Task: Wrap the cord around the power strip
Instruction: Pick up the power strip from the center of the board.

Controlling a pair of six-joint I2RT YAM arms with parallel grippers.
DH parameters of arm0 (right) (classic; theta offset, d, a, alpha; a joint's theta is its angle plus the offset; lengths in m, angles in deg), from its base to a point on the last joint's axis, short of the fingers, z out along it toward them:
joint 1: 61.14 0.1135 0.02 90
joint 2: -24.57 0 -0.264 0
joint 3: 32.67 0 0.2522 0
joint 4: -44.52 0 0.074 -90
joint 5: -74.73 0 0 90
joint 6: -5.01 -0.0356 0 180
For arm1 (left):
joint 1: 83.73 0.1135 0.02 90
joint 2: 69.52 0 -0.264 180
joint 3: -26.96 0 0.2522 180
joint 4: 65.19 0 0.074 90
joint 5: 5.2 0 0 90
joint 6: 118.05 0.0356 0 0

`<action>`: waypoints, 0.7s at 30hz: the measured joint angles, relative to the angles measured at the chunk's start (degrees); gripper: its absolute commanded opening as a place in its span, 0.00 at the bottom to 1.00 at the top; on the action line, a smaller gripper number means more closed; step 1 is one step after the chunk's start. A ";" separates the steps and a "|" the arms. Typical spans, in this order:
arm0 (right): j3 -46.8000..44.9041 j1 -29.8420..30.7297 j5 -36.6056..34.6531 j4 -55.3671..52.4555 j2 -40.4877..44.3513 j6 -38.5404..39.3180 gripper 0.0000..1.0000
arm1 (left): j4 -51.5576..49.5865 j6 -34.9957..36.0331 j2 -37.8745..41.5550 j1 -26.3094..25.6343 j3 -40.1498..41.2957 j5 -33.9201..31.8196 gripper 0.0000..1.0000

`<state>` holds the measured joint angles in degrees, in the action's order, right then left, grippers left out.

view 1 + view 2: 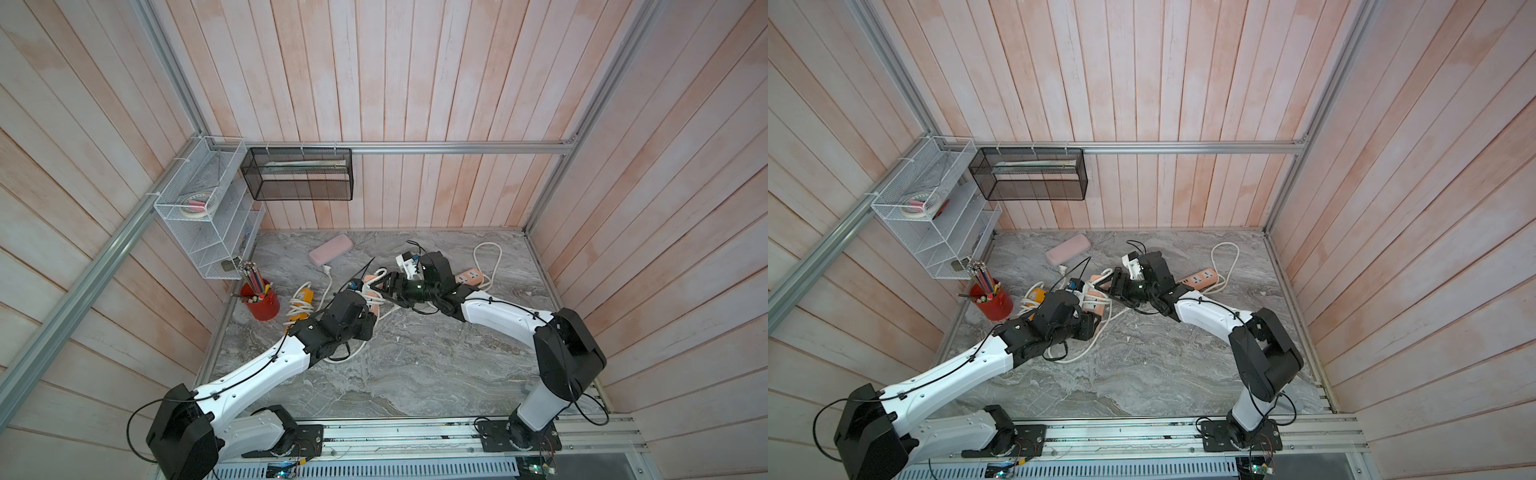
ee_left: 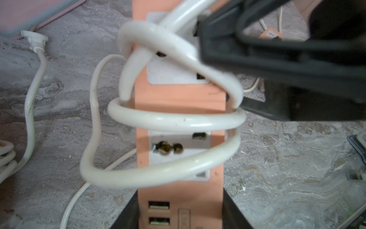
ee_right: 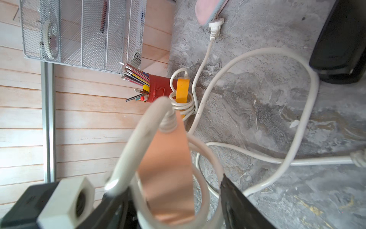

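Note:
My right gripper will next grab the power strip's cord end across power strip and cord loops, so my left gripper can wrap the trailing cord.
The salmon power strip [image 2: 178, 95] lies lengthwise in the left wrist view, with the thick white cord [image 2: 178, 121] looped loosely around it about three times. My left gripper [image 2: 180, 198] is shut on the strip's end by the USB ports, one jaw on each side. In both top views the strip [image 1: 372, 300] sits mid-table between the arms. My right gripper [image 3: 172, 202] is open at the strip's [image 3: 166, 158] other end, its jaws spread on either side of the strip and the cord loops [image 3: 138, 142]. The rest of the cord trails over the table to the white plug [image 3: 215, 24].
A yellow strip [image 1: 301, 305] with its cord wound on lies beside a red pencil cup [image 1: 262, 303]. Another orange strip [image 1: 469, 277] with loose cord is at the back right. A pink case [image 1: 330, 248] lies at the back. A white wire rack [image 1: 203, 216] and a black mesh basket [image 1: 299, 174] hang on the walls.

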<state>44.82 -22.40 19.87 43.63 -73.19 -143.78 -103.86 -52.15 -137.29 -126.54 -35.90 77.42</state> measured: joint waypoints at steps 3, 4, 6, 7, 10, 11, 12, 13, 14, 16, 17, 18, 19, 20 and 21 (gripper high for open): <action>0.17 0.00 0.74 3.65 -1.44 -0.22 0.63 | -0.26 1.73 -0.35 -0.81 -1.16 0.09 0.20; 0.11 0.00 0.79 5.14 -1.68 -0.35 0.56 | -0.44 2.34 -0.68 -0.94 -1.77 0.13 0.22; -1.25 -0.09 0.50 9.75 -1.46 -0.98 0.44 | -1.31 3.54 -1.70 -1.11 -3.82 0.46 0.27; -2.91 -0.37 -0.09 13.00 -0.92 -1.86 0.38 | -2.01 4.20 -2.21 -1.09 -5.07 0.68 0.32; -7.56 -2.16 -0.68 21.79 1.84 -3.82 0.29 | -4.17 7.26 -4.17 -1.09 -9.79 1.90 0.59; -8.59 -2.80 -0.79 24.06 2.78 -4.09 0.28 | -5.07 8.22 -5.03 -0.87 -11.87 2.82 0.64; -9.51 -3.43 -0.81 25.94 3.61 -3.34 0.27 | -5.25 9.05 -5.64 -0.35 -14.01 4.61 0.68; -10.38 -4.22 -0.92 27.56 4.24 -2.62 0.26 | -5.29 9.57 -5.97 0.59 -16.44 6.86 0.72; -10.95 -5.05 -0.96 28.70 4.59 -2.14 0.25 | -5.20 9.70 -5.97 2.27 -19.12 10.08 0.76; -11.58 -6.82 -0.70 31.26 4.87 -0.98 0.25 | -4.28 9.42 -5.57 6.91 -23.34 16.35 0.78; -11.69 -7.85 -0.31 32.65 4.98 -0.52 0.24 | -3.54 9.03 -5.25 10.14 -24.92 20.33 0.79; -11.74 -8.74 0.13 33.99 5.20 -0.13 0.25 | -2.54 8.24 -4.90 12.94 -25.73 23.87 0.80; -11.76 -9.75 0.83 35.76 5.55 0.11 0.25 | -1.09 7.06 -4.52 15.96 -25.92 28.09 0.81; -11.76 -10.56 1.31 37.46 5.97 0.11 0.24 | 0.02 6.03 -4.44 18.03 -25.90 31.67 0.81; -11.76 -11.23 1.81 39.30 6.40 0.09 0.25 | 0.94 5.20 -4.57 19.02 -25.88 34.62 0.81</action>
<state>33.06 -33.63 21.68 82.92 -66.78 -143.69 -102.92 -46.95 -141.86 -107.52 -61.78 112.05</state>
